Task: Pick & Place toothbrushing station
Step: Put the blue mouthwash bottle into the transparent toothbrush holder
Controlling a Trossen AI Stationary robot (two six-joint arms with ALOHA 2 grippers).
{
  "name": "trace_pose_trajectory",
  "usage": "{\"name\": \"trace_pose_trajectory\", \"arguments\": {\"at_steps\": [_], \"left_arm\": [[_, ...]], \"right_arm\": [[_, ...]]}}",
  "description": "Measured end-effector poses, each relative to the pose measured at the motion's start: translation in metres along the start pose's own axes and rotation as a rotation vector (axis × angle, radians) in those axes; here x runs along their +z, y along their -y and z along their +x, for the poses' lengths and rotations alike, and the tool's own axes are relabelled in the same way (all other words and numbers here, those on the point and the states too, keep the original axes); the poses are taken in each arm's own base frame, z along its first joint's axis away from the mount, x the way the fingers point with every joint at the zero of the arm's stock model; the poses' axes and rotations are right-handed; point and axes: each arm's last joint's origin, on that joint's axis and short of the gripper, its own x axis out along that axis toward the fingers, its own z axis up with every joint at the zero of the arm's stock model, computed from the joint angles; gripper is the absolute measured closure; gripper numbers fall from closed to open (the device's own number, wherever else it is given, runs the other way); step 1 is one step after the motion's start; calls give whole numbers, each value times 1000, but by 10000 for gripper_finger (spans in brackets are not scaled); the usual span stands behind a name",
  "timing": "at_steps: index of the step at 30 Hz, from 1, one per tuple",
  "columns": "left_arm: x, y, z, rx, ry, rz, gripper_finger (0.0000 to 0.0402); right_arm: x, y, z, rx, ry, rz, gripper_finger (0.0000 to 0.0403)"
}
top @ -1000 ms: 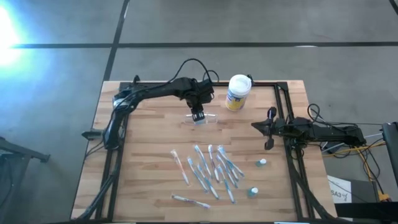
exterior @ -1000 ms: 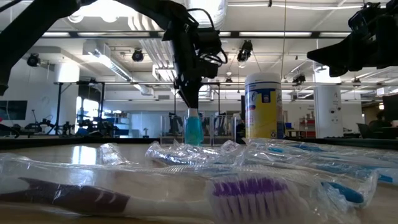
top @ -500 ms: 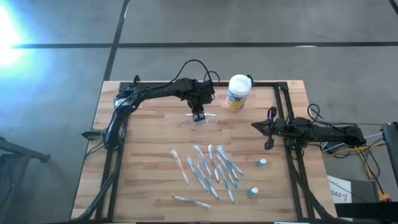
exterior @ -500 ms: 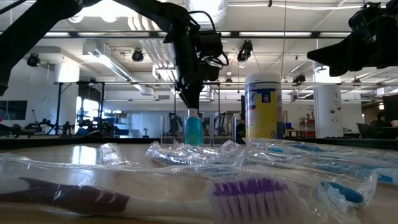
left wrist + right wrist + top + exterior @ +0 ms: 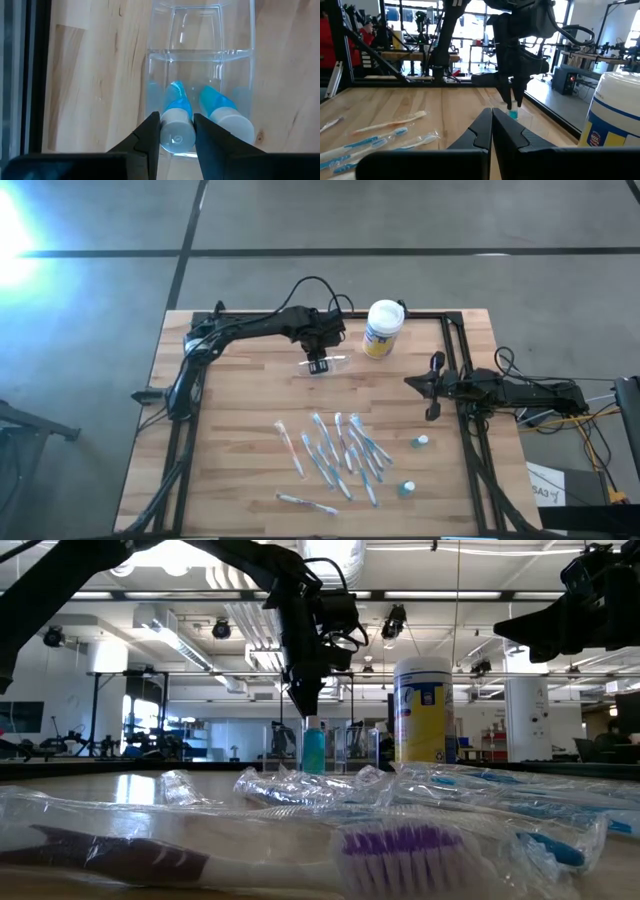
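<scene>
The small blue tube's lower end is inside the holder's rim, so the tube would stand in the clear holder. My left gripper will let go.
The toothbrushing station is a clear, nearly colourless plastic holder [image 5: 338,362] standing on the wooden table at the far middle; it also shows in the left wrist view [image 5: 200,30] and the low view [image 5: 352,745]. Two small blue tubes with white caps stand in it, caps up [image 5: 225,120]. My left gripper [image 5: 318,364] is right above the holder, shut on one tube [image 5: 313,750]. My right gripper [image 5: 432,385] is shut and empty, hovering by the table's right edge. My left gripper pinches the white cap [image 5: 175,139] at the top of the blue tube between its two fingers [image 5: 150,135]. The fingers come from above, pointing down. The tube stands upright below them, its lower end inside the holder.
A white-lidded canister with a yellow label [image 5: 382,327] stands just right of the holder at the far edge. Several wrapped toothbrushes [image 5: 340,450] lie spread over the near middle. Two more small capped tubes [image 5: 421,441] [image 5: 406,489] stand near the right edge.
My left gripper has gone a little toward the table's far edge, still shut on the blue tube. The clear holder has slid the same way with it.
</scene>
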Motion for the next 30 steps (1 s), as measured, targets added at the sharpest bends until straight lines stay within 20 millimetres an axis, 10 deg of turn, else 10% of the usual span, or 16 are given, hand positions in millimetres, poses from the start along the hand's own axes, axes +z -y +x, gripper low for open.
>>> {"name": "trace_pose_trajectory", "arguments": {"at_steps": [21, 30], "left_arm": [[0, 0, -3, -3, 5, 39, 197], [-16, -1, -81, 5, 109, 55, 166]], "right_arm": [[0, 0, 0, 1, -1, -12, 394], [0, 0, 0, 1, -1, -11, 394]]}}
